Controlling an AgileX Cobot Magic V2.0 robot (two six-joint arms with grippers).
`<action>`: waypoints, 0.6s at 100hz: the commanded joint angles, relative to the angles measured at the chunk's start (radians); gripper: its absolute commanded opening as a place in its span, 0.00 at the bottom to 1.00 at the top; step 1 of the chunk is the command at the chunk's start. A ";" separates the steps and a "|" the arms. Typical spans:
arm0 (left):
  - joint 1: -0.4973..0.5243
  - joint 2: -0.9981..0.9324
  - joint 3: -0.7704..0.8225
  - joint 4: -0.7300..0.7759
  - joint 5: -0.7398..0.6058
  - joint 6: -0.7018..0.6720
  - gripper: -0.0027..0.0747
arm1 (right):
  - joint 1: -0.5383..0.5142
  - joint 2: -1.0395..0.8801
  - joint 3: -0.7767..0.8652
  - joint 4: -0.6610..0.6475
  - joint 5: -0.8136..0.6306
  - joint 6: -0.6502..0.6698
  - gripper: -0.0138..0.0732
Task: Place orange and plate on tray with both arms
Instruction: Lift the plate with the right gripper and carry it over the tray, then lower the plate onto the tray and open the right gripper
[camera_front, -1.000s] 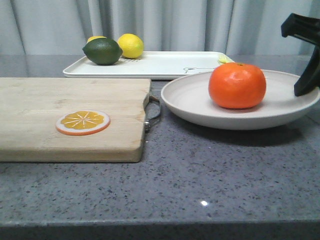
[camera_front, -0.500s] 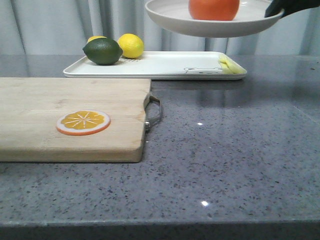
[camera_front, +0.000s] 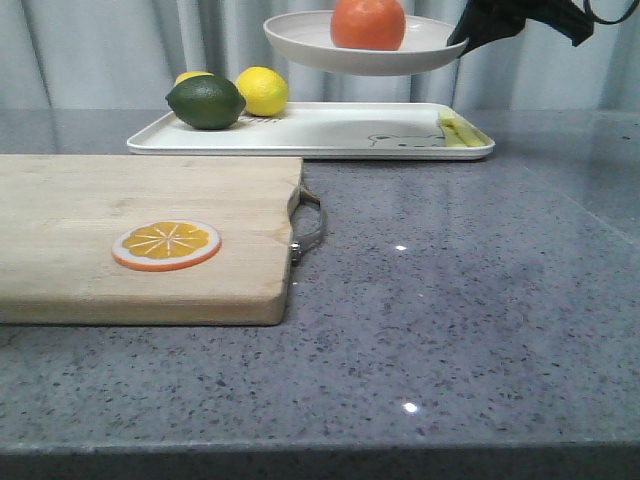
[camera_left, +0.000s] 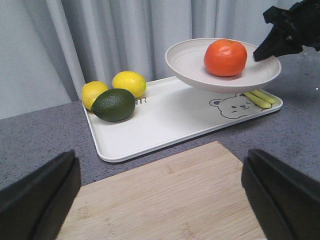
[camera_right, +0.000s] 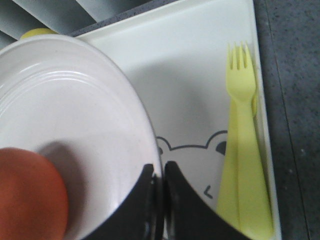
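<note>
I need to lower the plate onto the white tray with my right gripper before I let go of it. The plate's base (camera_front: 360, 66) is still above the tray.
The orange (camera_front: 368, 24) rides in the off-white plate (camera_front: 300, 42), which hangs in the air above the white tray (camera_front: 330, 135). My right gripper (camera_front: 468, 36) is shut on the plate's right rim. In the right wrist view the rim of the plate (camera_right: 75, 115) sits pinched between the black fingers (camera_right: 147, 192), with the orange (camera_right: 27, 197) at the edge and the bear drawing on the tray (camera_right: 195, 100) below. The left wrist view shows the plate (camera_left: 190, 62), the orange (camera_left: 225, 57) and the tray (camera_left: 165, 120) from afar. My left gripper (camera_left: 161, 200) hovers open over the cutting board, holding nothing.
A wooden cutting board (camera_front: 90, 215) with an orange slice disc (camera_front: 166, 244) lies at the front left. On the tray's left end sit a dark green avocado (camera_front: 205, 101) and two lemons (camera_front: 261, 91). A yellow fork (camera_right: 242, 130) lies along the tray's right end.
The right gripper lifted the plate with the orange off the table, then carried it back and leftward to hang over the tray. The left arm's motion cannot be told.
</note>
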 joint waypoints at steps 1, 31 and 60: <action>0.003 -0.004 -0.025 0.005 -0.032 -0.003 0.85 | -0.001 -0.005 -0.098 0.033 -0.033 -0.007 0.08; 0.003 -0.004 -0.025 0.005 -0.032 -0.003 0.85 | -0.001 0.136 -0.198 0.035 -0.024 -0.007 0.08; 0.003 -0.004 -0.025 0.005 -0.032 -0.003 0.85 | 0.000 0.189 -0.198 0.049 -0.026 -0.007 0.08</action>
